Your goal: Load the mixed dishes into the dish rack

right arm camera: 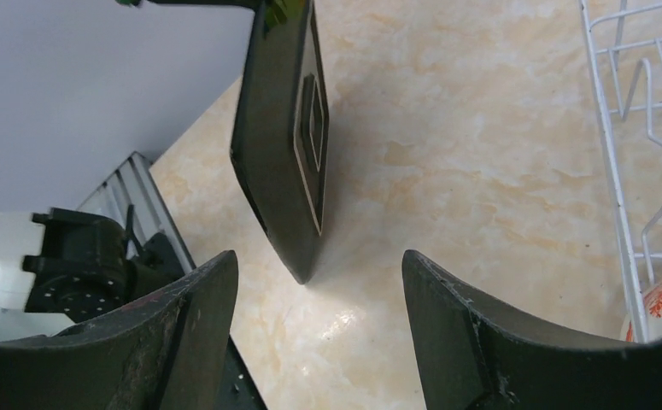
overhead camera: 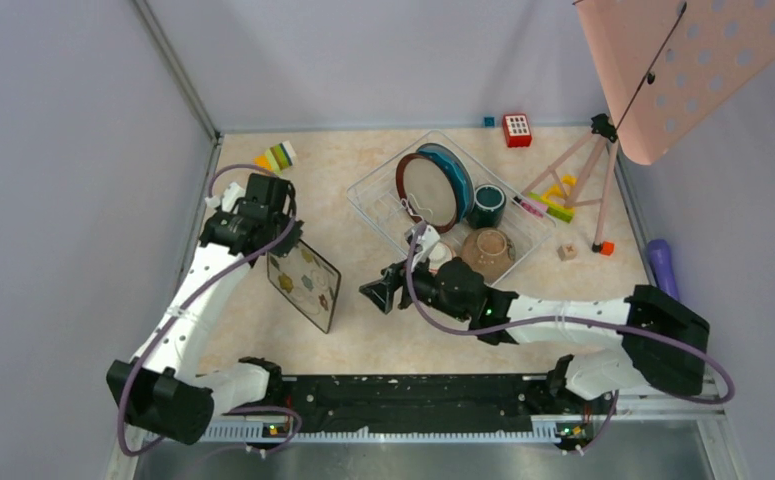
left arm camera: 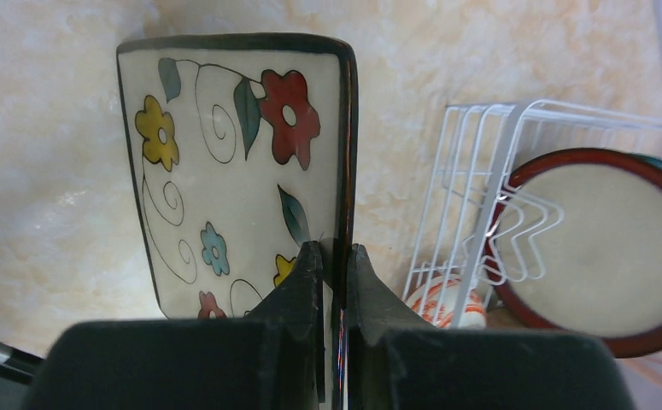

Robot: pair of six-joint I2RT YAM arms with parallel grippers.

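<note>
The square plate needs another edge free to stand in the rack (overhead camera: 383, 185), so my right gripper should next grab it by its edge facing the dish rack.
My left gripper (overhead camera: 281, 242) is shut on the rim of the square leaf-patterned plate (overhead camera: 305, 284) and holds it on edge, left of the dish rack (overhead camera: 383, 185). In the left wrist view the plate (left arm camera: 225, 154) stands between my fingertips (left arm camera: 336, 256). My right gripper (overhead camera: 373, 295) is open and empty, facing the plate's dark underside (right arm camera: 284, 128) a short way off. In the rack stand a red-brown-rimmed round plate (overhead camera: 428, 190) and the blue plate (overhead camera: 456, 170), with the dark green mug (overhead camera: 486, 205), brown bowl (overhead camera: 488, 250) and orange-white bowl (overhead camera: 439, 256).
The pink perforated board (overhead camera: 683, 70) on its tripod (overhead camera: 588, 175) stands at the right rear, with toy blocks (overhead camera: 553, 205) at its feet. A red block (overhead camera: 516, 130) and a striped block (overhead camera: 278, 157) lie near the back wall. A purple object (overhead camera: 661, 265) lies at the right edge.
</note>
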